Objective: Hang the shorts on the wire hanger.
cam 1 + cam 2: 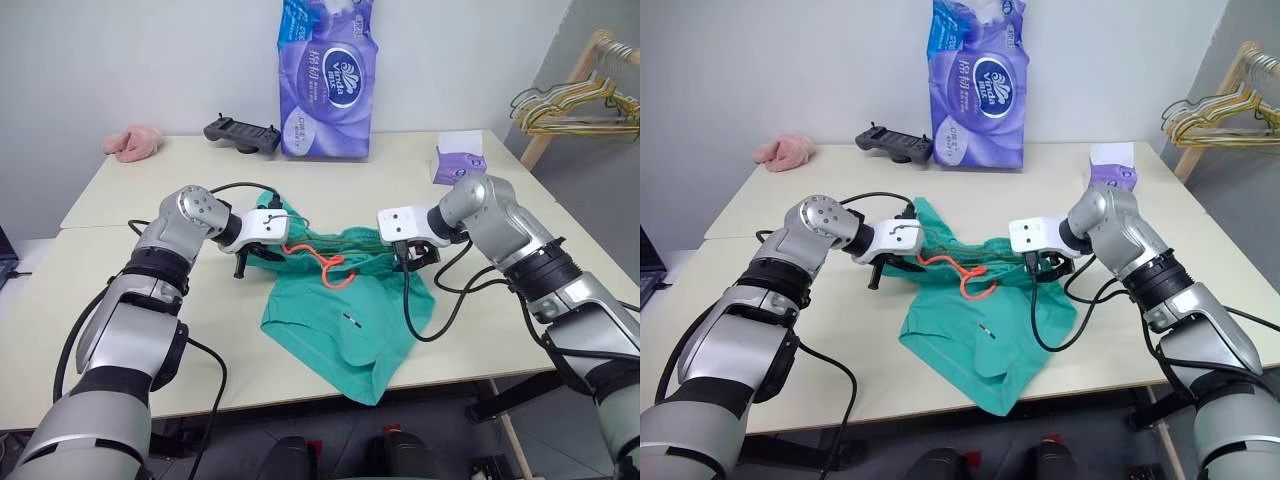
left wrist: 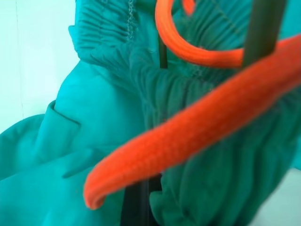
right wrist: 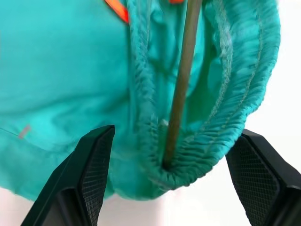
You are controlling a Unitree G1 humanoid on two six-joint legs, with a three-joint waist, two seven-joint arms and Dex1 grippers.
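Observation:
Next, my right gripper grabs the gathered waistband by the end of the wire hanger inside it, to hang the shorts [image 1: 345, 310].
The teal shorts [image 1: 345, 310] lie crumpled mid-table, part of them hanging over the front edge, with the orange drawstring [image 1: 325, 262] looped on top. The thin olive wire hanger [image 3: 181, 84] runs inside the gathered waistband, and its hook [image 1: 287, 216] pokes out beside the left gripper. My left gripper [image 1: 244, 262] is shut on the waistband's cloth at its left end. My right gripper [image 3: 175, 136] stands open at the waistband's right end. Its black fingers [image 3: 89, 174] flank the bunched elastic and the wire without touching them.
A tall purple tissue pack [image 1: 325, 80], a black controller [image 1: 242, 133] and a pink cloth [image 1: 133, 142] sit along the table's back. A small purple box [image 1: 458, 160] stands at back right. A wooden rack with yellow and pale hangers [image 1: 580, 105] is off the table's right.

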